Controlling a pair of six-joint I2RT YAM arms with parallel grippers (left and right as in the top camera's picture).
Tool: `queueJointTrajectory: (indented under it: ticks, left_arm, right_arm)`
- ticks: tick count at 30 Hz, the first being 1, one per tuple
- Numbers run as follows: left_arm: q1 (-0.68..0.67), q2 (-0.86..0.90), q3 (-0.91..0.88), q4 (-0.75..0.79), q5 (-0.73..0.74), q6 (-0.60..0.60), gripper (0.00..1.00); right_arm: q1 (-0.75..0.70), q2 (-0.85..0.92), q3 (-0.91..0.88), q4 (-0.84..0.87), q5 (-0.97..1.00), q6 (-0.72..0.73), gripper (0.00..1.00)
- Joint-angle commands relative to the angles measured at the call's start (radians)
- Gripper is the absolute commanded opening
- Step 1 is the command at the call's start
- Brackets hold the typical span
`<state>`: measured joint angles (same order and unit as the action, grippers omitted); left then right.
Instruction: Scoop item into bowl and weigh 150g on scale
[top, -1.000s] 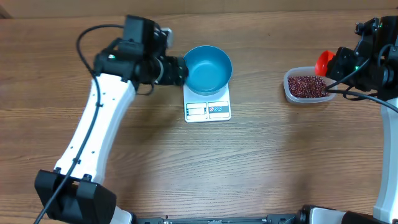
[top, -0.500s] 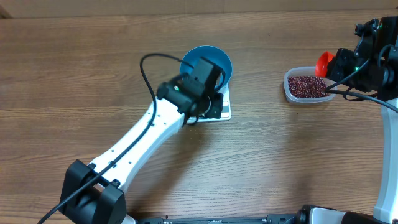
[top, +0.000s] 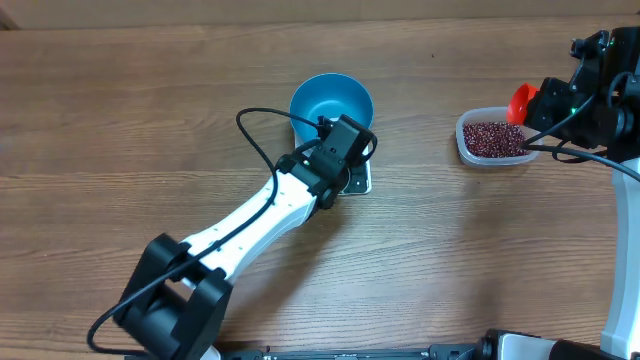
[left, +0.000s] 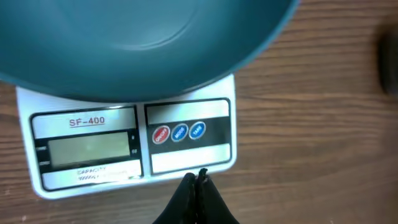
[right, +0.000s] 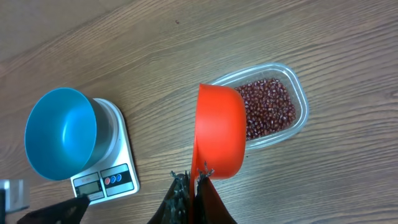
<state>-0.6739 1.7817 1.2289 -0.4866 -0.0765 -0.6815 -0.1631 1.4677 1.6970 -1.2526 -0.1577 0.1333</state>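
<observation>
The scale (top: 358, 181) and the bowl would stay where they are if the left gripper went up now, because its fingers are empty.
The blue bowl (top: 332, 105) stands on the white scale (top: 358, 184), and my left arm covers most of the scale from above. In the left wrist view the bowl (left: 143, 43) fills the top. My left gripper (left: 196, 177) is shut and empty, its tips at the front edge of the scale (left: 186, 158), just below the buttons. My right gripper (right: 198, 176) is shut on the handle of an orange scoop (right: 219, 130). The scoop hangs on edge over the right end of the clear container (right: 298, 99) of red-brown beans (right: 267, 112). The scoop's inside is hidden.
The bean container (top: 492, 139) sits at the right side of the wooden table (top: 450, 260), well apart from the scale. My left arm reaches diagonally from the lower left up to the scale.
My left arm swung from the left of the bowl round to the scale's front edge, and its gripper went from open to shut. The right arm and scoop have not moved.
</observation>
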Motion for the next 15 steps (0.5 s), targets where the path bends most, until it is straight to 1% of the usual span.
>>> queueJointTrajectory:
  ticks: [1, 5, 15]
  left_arm:
    - [-0.003, 0.051, -0.015, 0.020, -0.032, -0.029, 0.04]
    - [-0.001, 0.084, -0.015, 0.032, -0.049, -0.029, 0.04]
    - [0.000, 0.106, -0.015, 0.048, -0.153, -0.029, 0.04]
  right_arm:
    - [0.001, -0.011, 0.009, 0.000, 0.000, -0.004, 0.04]
    - [0.001, -0.011, 0.009, -0.002, 0.000, -0.005, 0.04]
    - [0.001, -0.011, 0.009, -0.010, 0.000, -0.005, 0.04]
